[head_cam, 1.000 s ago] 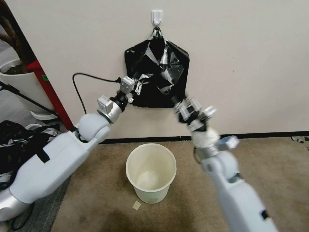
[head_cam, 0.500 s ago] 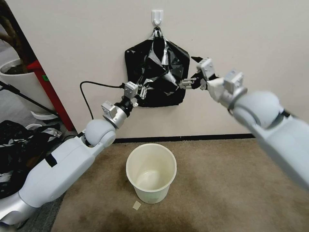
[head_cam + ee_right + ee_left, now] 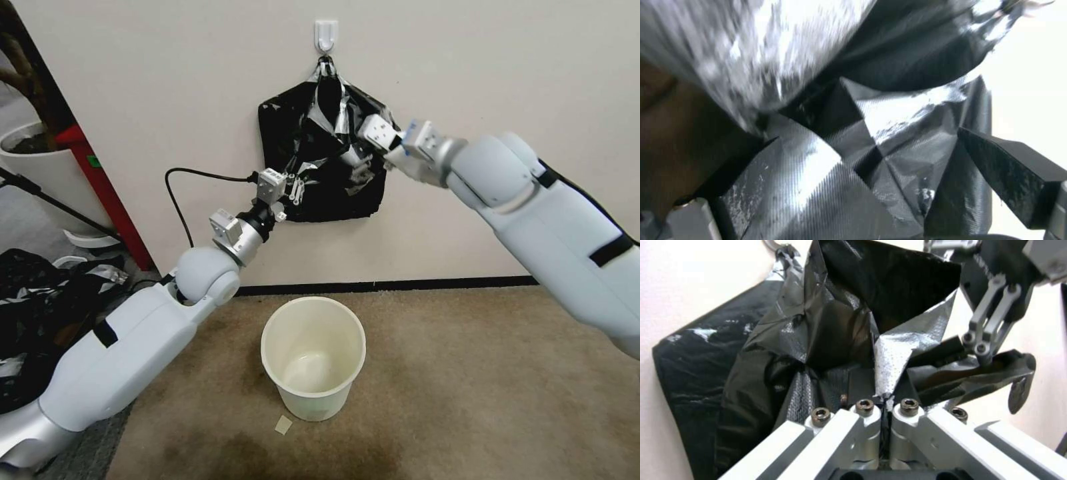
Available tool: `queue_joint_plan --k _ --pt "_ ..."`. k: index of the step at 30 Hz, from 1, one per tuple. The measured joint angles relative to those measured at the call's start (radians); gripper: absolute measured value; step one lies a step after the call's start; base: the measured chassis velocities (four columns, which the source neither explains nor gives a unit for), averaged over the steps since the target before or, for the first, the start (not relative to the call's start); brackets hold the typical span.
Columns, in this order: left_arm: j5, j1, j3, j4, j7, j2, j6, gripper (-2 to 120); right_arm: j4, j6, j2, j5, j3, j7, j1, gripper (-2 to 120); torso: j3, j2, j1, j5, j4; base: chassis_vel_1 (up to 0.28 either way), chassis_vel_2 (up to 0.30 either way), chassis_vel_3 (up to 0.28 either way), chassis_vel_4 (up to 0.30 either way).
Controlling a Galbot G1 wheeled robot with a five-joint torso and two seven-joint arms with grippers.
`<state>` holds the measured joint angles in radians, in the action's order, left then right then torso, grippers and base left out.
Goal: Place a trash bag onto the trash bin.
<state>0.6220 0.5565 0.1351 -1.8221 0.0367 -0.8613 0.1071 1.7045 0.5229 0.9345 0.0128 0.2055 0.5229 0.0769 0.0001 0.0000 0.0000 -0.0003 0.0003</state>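
Observation:
The glossy bag needs to be fitted onto the trash bin (image 3: 313, 357), so my right gripper should next grab the bag by its edge (image 3: 357, 155).
A black pack of bags (image 3: 283, 120) hangs from a white wall hook (image 3: 325, 33). The trash bag (image 3: 319, 167) is a glossy black film bulging out of its front, and its greyish stretched edge (image 3: 896, 353) runs into my left gripper (image 3: 291, 185) (image 3: 884, 401). That gripper is shut on the edge at the pack's lower left. My right gripper (image 3: 358, 158) presses into the bag from the right. It is open, its black fingers (image 3: 1009, 166) wide apart with crinkled film (image 3: 871, 146) between them. The cream-white trash bin (image 3: 313, 357) stands open on the carpet below.
A large white plant pot (image 3: 40, 167) and a red board (image 3: 100, 187) stand at the left wall. A heap of black material (image 3: 40, 300) lies on the floor at left. A black cable (image 3: 177, 200) loops by my left wrist. A paper scrap (image 3: 283, 425) lies before the bin.
My right arm has swung up from low beside the bin, then leftward, until its gripper is on the bag. The left gripper dropped slightly, then held its grip.

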Motion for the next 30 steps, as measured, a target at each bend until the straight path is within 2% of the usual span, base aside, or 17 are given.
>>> queue_joint_plan --k 5,11,15,19,21,23,24,28,30 --pt "0.0 0.019 -0.023 -0.011 -0.008 0.006 -0.001 0 0.009 0.002 -0.007 0.008 -0.003 0.067 0.009 94 0.0 0.0 0.0 0.0002 -0.0004 0.0 0.0 0.0 0.0" --pt "-0.002 0.033 -0.034 -0.011 -0.022 0.009 -0.001 0 0.032 0.004 -0.018 0.007 -0.003 0.103 0.027 96 0.0 0.0 0.0 0.0003 -0.0004 0.0 0.0 0.0 0.0" --pt "-0.004 0.039 -0.038 -0.011 -0.023 0.008 -0.001 0 0.013 0.001 -0.018 -0.052 -0.003 0.124 0.029 93 0.0 0.0 0.0 0.0003 -0.0003 0.0 0.0 0.0 0.0" --pt "-0.004 0.041 -0.041 -0.012 -0.023 0.006 -0.002 0 -0.013 -0.012 -0.016 -0.136 -0.011 0.138 0.031 78 0.0 0.0 0.0 0.0003 -0.0003 0.0 0.0 0.0 0.0" --pt "-0.004 0.041 -0.041 -0.012 -0.023 0.006 -0.002 0 -0.014 -0.015 -0.016 -0.142 -0.012 0.142 0.032 76 0.0 0.0 0.0 0.0003 -0.0003 0.0 0.0 0.0 0.0" --pt "-0.004 0.043 -0.044 -0.012 -0.023 0.006 -0.002 0 -0.014 -0.03 -0.024 -0.154 -0.02 0.159 0.041 65 0.0 0.0 0.0 0.0003 -0.0003 0.0 0.0 0.0 0.0" --pt "-0.004 0.043 -0.044 -0.012 -0.023 0.006 -0.002 0 -0.014 -0.03 -0.024 -0.154 -0.02 0.159 0.041 65 0.0 0.0 0.0 0.0003 -0.0003 0.0 0.0 0.0 0.0" --pt "-0.004 0.047 -0.048 -0.012 -0.022 0.004 -0.003 0 0.004 -0.042 -0.036 -0.154 -0.043 0.164 0.072 45 0.0 0.0 0.0 0.0003 -0.0003 0.0 0.0 0.0 0.0" --pt "-0.004 0.047 -0.049 -0.012 -0.022 0.004 -0.003 0 0.01 -0.042 -0.04 -0.153 -0.05 0.162 0.082 41 0.0 0.0 0.0 0.0003 -0.0003 0.0 0.0 0.0 0.0"
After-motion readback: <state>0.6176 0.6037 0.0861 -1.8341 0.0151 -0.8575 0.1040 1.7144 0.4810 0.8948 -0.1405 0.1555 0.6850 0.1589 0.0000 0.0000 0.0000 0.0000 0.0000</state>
